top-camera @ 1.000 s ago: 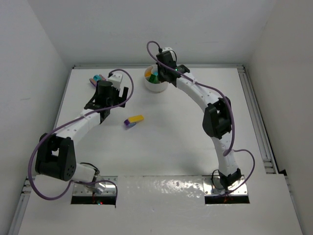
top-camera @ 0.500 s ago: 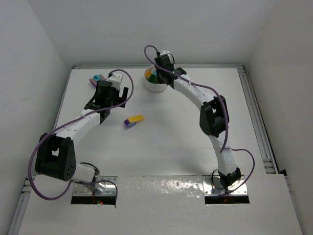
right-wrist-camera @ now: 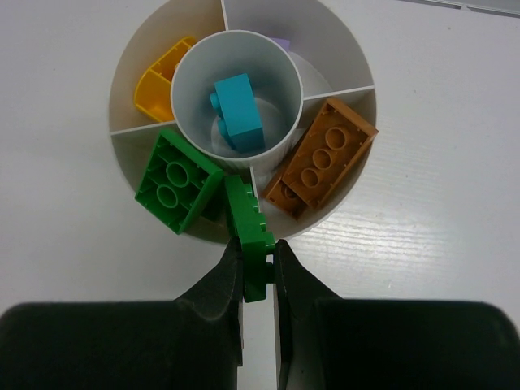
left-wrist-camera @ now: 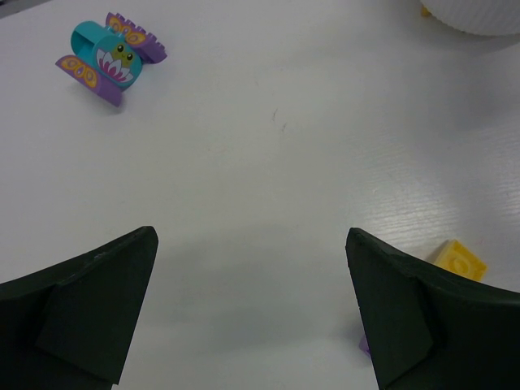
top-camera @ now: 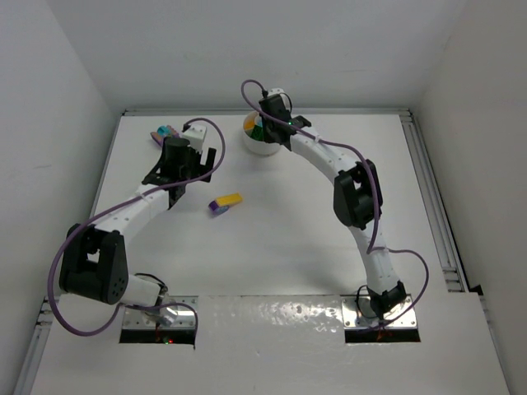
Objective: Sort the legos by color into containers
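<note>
The green lego's far end is inside the dish's rim beside the green brick [right-wrist-camera: 177,180]; my right gripper should release the lego to rest in the dish.
My right gripper [right-wrist-camera: 258,258] is shut on a green lego [right-wrist-camera: 251,231], held on edge over the near rim of the round white dish [right-wrist-camera: 143,41], also in the top view [top-camera: 262,147]. The dish holds a green brick [right-wrist-camera: 177,180], an orange brick [right-wrist-camera: 322,159], a yellow brick [right-wrist-camera: 157,79] and a teal brick [right-wrist-camera: 237,111] in the central well. My left gripper [left-wrist-camera: 250,317] is open and empty above the table. A yellow brick [left-wrist-camera: 458,260] joined to a purple one lies by its right finger and shows in the top view [top-camera: 224,202].
A teal and purple printed lego piece [left-wrist-camera: 110,56] lies at the far left, also in the top view [top-camera: 164,132]. The right arm [top-camera: 350,185] arches over the table's right half. White walls enclose the table.
My right gripper has moved left and farther over the dish with the green lego. The left arm has not moved.
</note>
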`<state>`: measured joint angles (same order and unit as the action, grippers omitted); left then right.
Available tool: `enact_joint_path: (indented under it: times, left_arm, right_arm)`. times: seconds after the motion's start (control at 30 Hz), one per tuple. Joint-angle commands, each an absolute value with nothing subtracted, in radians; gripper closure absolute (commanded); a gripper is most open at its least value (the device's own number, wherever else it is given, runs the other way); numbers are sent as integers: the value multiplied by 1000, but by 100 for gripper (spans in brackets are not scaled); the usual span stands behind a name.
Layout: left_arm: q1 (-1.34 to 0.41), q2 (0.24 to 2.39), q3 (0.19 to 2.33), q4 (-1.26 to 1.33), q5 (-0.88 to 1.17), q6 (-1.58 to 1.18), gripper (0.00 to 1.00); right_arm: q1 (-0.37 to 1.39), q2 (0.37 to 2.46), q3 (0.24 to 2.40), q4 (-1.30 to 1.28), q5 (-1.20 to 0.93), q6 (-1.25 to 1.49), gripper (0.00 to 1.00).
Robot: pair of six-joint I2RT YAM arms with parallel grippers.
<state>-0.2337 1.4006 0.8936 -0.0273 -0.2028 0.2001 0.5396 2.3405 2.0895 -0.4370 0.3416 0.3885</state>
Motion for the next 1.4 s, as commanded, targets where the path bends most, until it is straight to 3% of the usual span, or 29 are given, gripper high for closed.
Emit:
enact_joint_path:
  times: [0.0,0.27,0.43,1.1,1.27,1.37]
  left_arm:
    - [-224,1370,888,5,-213,184,0]
    - [-222,1368,887,3,-213,187,0]
    - [-224,1368,887,2,-212,186,0]
    - [-224,1367,885,2,-195,190,0]
    - [-224,1355,885,-34,-28,268,0]
    - [-219,1348,893,-73,185,412,0]
  right_arm:
    - [548,2339,2134,-411,336,377,100]
    - [549,2345,2125,-390,342,390,99]
    - [549,2344,2123,-377,331,391,81]
    - [555,2327,2120,-371,302,382,66]
    - [557,2252,2083,-387,307,367,63]
    - [557,2171,2008,-368,305,354,61]
